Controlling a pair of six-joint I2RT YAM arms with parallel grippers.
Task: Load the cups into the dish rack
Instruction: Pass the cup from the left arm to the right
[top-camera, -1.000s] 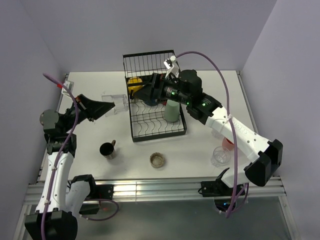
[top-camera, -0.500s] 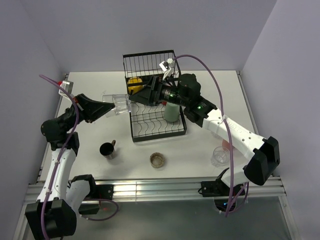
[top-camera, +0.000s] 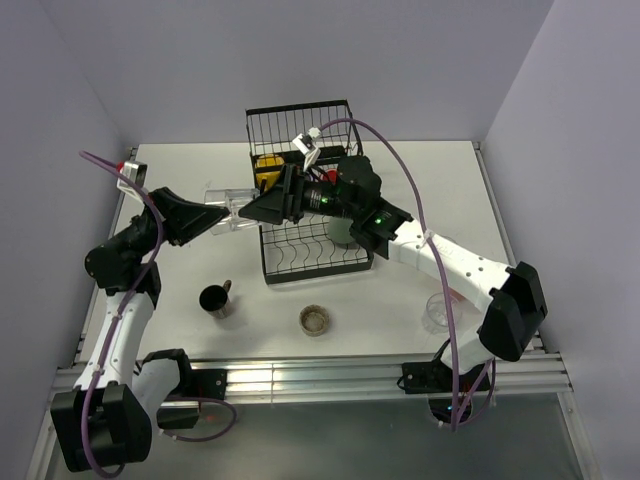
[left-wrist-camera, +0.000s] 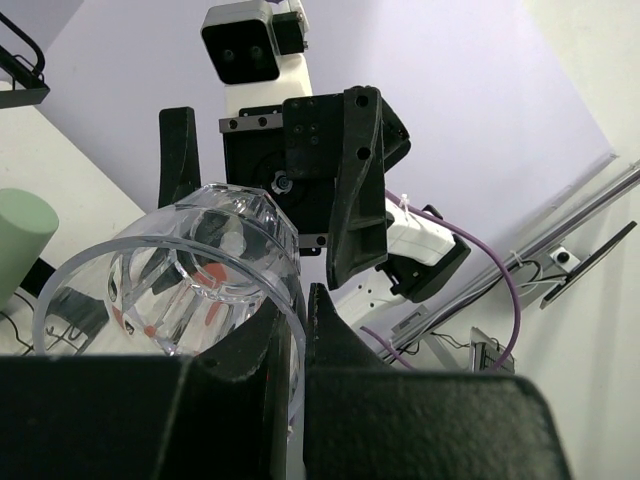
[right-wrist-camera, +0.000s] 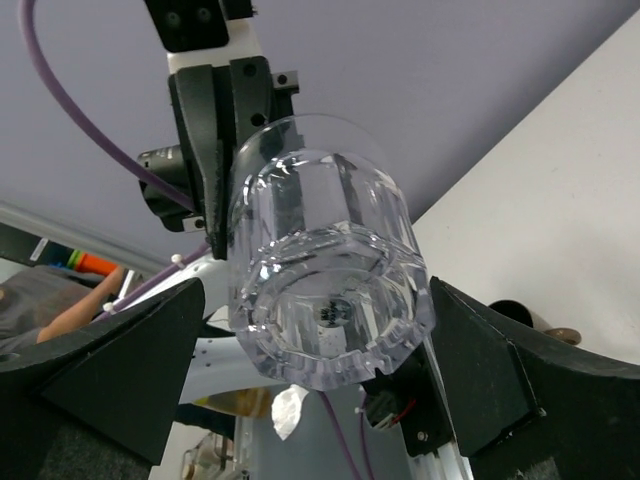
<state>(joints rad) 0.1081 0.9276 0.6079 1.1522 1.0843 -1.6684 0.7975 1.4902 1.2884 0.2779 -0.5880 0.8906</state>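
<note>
My right gripper should close on the glass's thick base now. Its fingers reach forward on both sides of the glass's base.
A clear glass hangs on its side in the air, left of the black wire dish rack. My left gripper is shut on its rim, one finger inside and one outside. Facing it from the rack side, my right gripper is open, and the glass's thick base lies between its spread fingers without touching them. In the rack sit a yellow cup and a green tumbler. On the table are a black mug, a low brownish glass and another clear glass.
A red cup shows partly behind the right arm, near the clear glass. The rack's taller basket end stands at the back. The right arm stretches across the rack from the right. Purple cables loop above both arms.
My right gripper has swung left from over the rack to the glass's base. The left gripper has held the glass nearly still, left of the rack.
</note>
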